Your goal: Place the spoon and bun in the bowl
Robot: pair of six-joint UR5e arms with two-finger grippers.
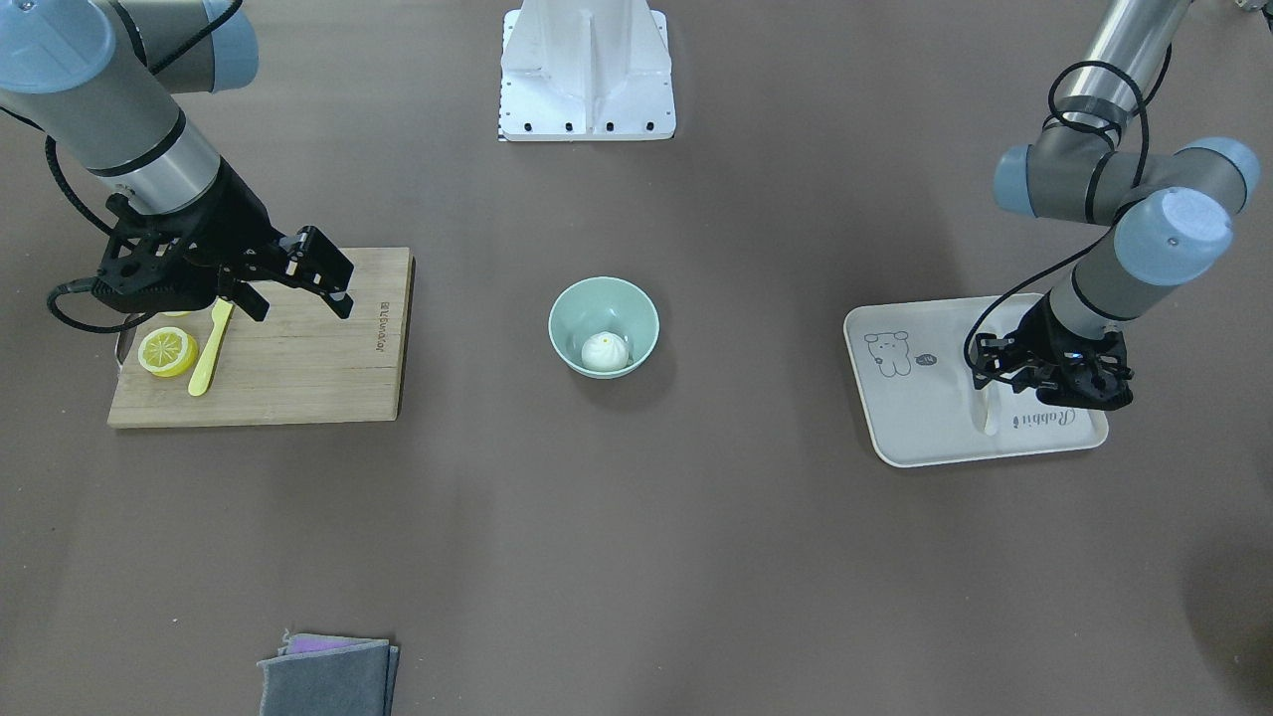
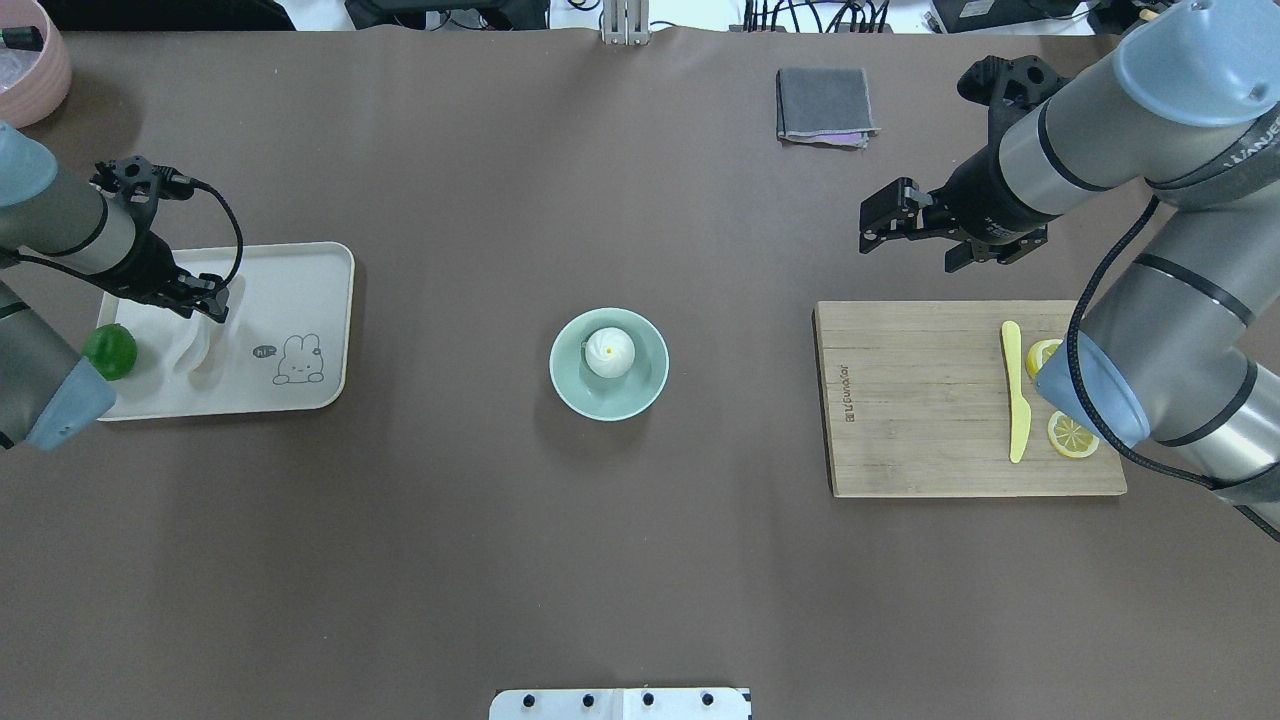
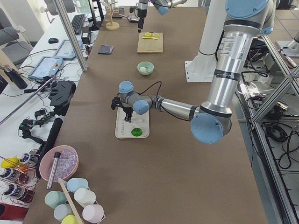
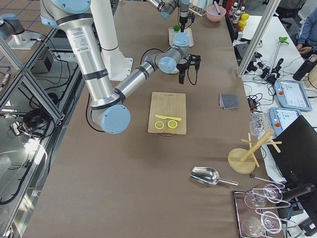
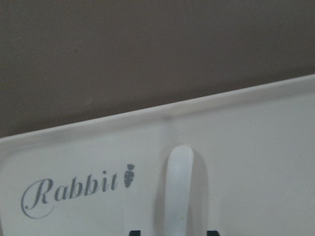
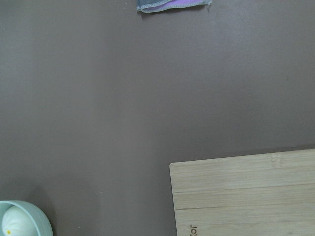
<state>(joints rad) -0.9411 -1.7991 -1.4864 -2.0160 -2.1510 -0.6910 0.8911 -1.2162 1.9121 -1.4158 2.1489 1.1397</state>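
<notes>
The spoon needs to go in the bowl with the bun (image 1: 605, 351). My left gripper should next pinch the white spoon by its handle (image 1: 989, 416).
The white bun (image 2: 609, 352) lies inside the mint-green bowl (image 2: 570, 385) at the table's middle; both also show in the front view, bun (image 1: 605, 351) in bowl (image 1: 567, 308). The white spoon (image 5: 179, 189) lies on the cream rabbit tray (image 2: 300, 270). My left gripper (image 2: 208, 308) is low over the tray, open, with a fingertip on each side of the spoon's handle and not touching it. My right gripper (image 2: 910, 250) is open and empty, held above the bare table just beyond the far edge of the cutting board.
A wooden cutting board (image 2: 920, 400) at the right holds a yellow knife (image 2: 1016, 395) and lemon slices (image 2: 1072, 435). A green round fruit (image 2: 110, 350) sits on the tray's left end. A folded grey cloth (image 2: 823, 103) lies at the far side. A pink bowl (image 2: 30, 60) stands at the far left corner.
</notes>
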